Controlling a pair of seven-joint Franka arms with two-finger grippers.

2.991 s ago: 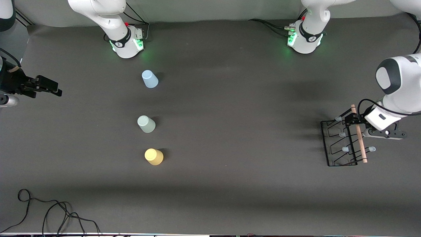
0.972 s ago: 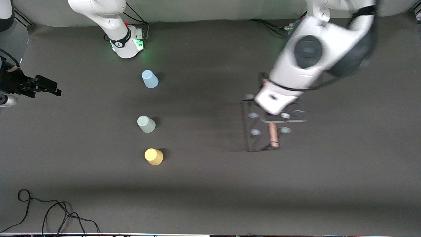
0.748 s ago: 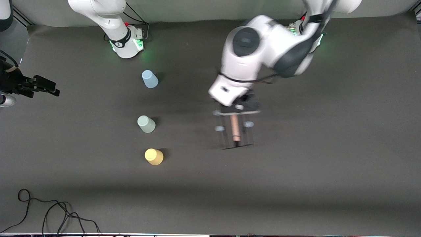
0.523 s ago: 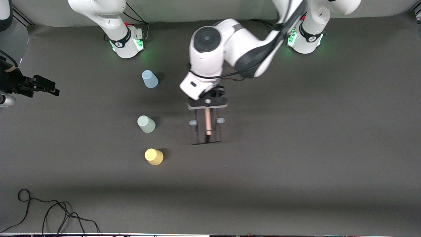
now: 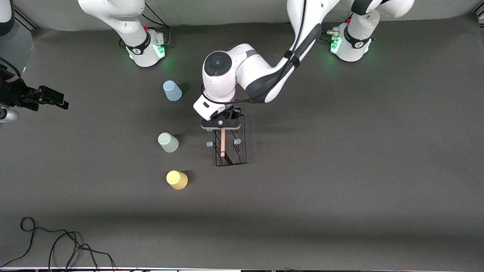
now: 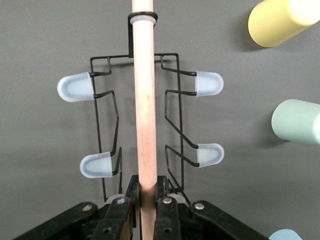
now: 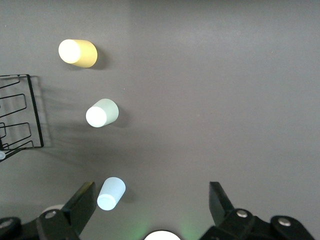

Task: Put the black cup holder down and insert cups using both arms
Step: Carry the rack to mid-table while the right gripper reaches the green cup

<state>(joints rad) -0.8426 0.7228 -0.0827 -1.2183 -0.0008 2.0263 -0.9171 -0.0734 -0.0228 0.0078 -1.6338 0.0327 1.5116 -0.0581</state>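
My right gripper grabs the pale green cup by its closed base end [image 5: 164,138] next, to hang it on the black cup holder [image 5: 231,151].
My left gripper [image 5: 222,125] is shut on the light wooden rod [image 6: 145,100] of the black cup holder [image 5: 231,151], with a finger [image 6: 131,196] on each side of the rod. The holder sits low over the middle of the table, beside the cups; I cannot tell if its base touches. Its pale-tipped pegs [image 6: 75,86] are bare. The light blue cup [image 5: 172,90], pale green cup [image 5: 168,142] and yellow cup [image 5: 177,180] stand upside down in a row. My right gripper [image 5: 53,99] is open and empty, waiting at the right arm's end of the table.
A black cable [image 5: 56,241] lies at the table's near edge toward the right arm's end. The right arm's base [image 5: 145,45] and the left arm's base [image 5: 349,43] stand along the table's back edge. The right wrist view shows the cups [image 7: 102,113] and a corner of the holder [image 7: 20,112].
My left arm has carried the cup holder from the left arm's end of the table to the middle, beside the cups, and lowered it. The right arm has barely moved.
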